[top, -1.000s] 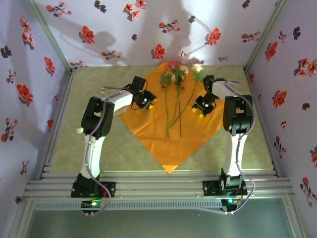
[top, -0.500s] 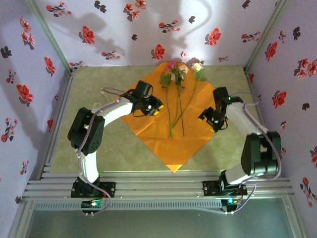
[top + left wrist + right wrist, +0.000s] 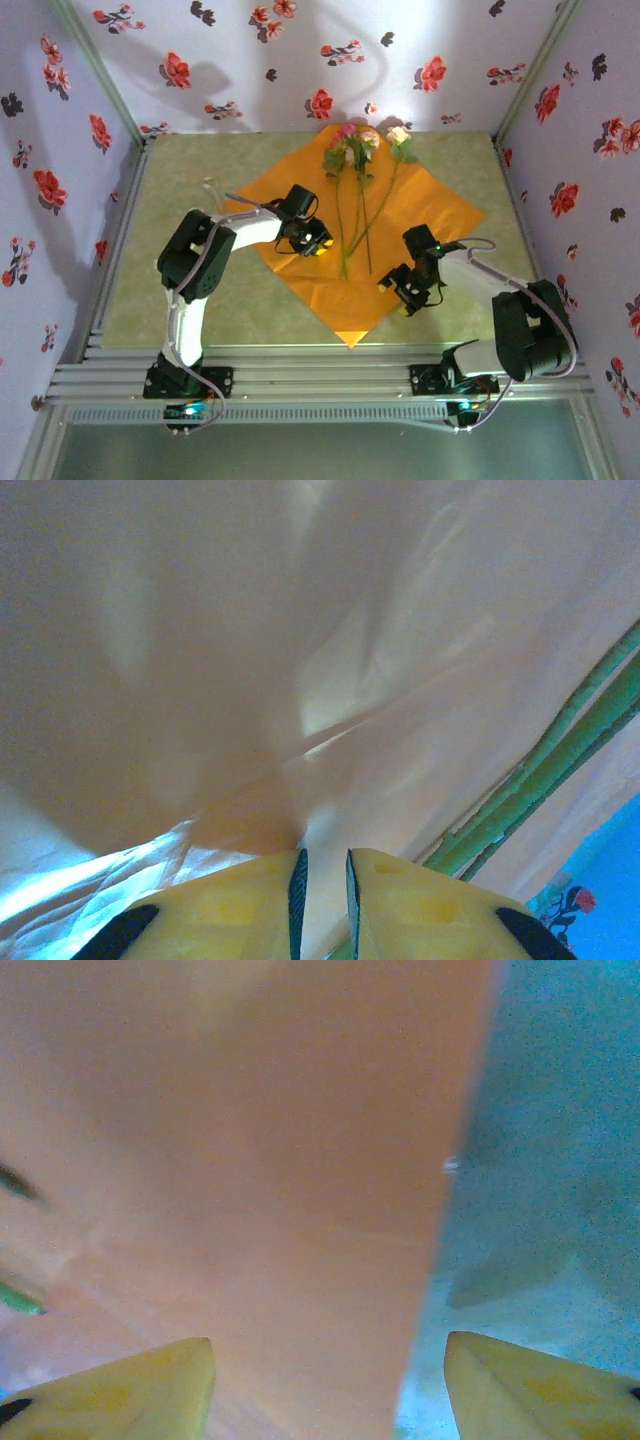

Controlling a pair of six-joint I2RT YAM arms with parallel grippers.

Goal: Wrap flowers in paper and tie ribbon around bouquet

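Observation:
My right gripper is to grab the orange paper's near edge [image 3: 402,1378] next, beside the stem ends, so that it can fold the paper's near corner over the stems.
The orange paper [image 3: 425,210] lies flat as a diamond on the table. On it lie the flowers [image 3: 352,150], pink and cream heads at the far corner, green stems [image 3: 345,225] running toward me. My left gripper [image 3: 317,245] is down on the paper just left of the stems. In the left wrist view its jaws [image 3: 322,865] are slightly apart and empty above the creased paper [image 3: 300,630], with the stems [image 3: 545,780] to the right. My right gripper [image 3: 402,298] stands open [image 3: 328,1345] astride the paper's [image 3: 250,1160] near-right edge. I cannot make out the ribbon for certain.
The green table [image 3: 170,290] surrounds the sheet, and it shows bluish [image 3: 560,1160] in the right wrist view. Flower-print walls close in the left, back and right. A metal rail [image 3: 320,375] with both arm bases runs along the near edge.
My left gripper slid to the front and right toward the stems and narrowed its jaws over the paper without gripping it. My right gripper swung from the sheet's upper right down to its near-right edge, staying open.

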